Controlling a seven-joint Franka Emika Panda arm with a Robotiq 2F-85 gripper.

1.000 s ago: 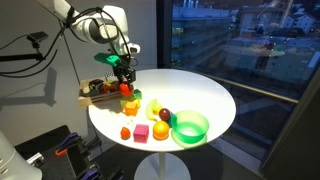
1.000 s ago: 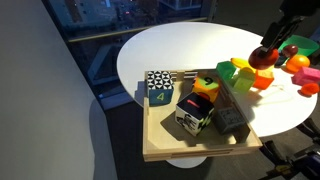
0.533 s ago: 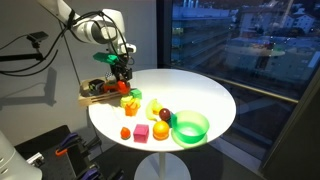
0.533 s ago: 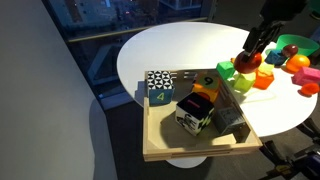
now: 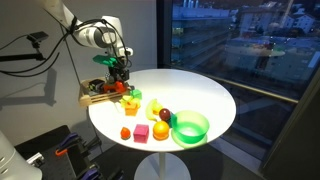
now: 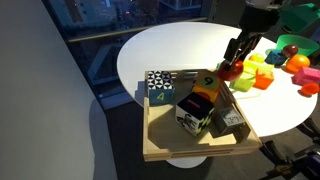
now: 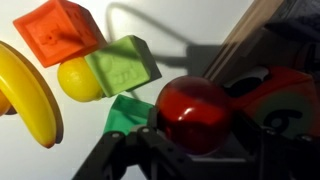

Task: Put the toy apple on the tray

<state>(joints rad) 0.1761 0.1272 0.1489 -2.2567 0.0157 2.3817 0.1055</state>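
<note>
My gripper should move the apple about 6 cm to the left and about 2 cm down, inside the tray, before it opens. The apple is above the tray's rim and would fall short if I let go now.
My gripper [image 6: 233,68] is shut on the bright-red toy apple [image 7: 193,113], which also shows in both exterior views [image 6: 232,70] [image 5: 120,83]. I hold it in the air just over the right edge of the light-wood tray [image 6: 160,146], which also shows in an exterior view [image 5: 88,97]. The tray holds a patterned cube [image 6: 159,87], a grey cube and other toys. In the wrist view the tray's wooden rim [image 7: 245,35] runs along the upper right, with a red toy to the right of the apple.
On the round white table [image 5: 200,95] lie a green bowl [image 5: 190,127], a pink cube [image 5: 142,132], a dark purple fruit [image 5: 164,116], a banana [image 7: 30,90], an orange cube [image 7: 62,30], a green block [image 7: 125,68] and a small orange-red ball [image 5: 125,133].
My gripper has carried the apple away from the block cluster on the table toward the tray, and now hangs at the tray's edge.
</note>
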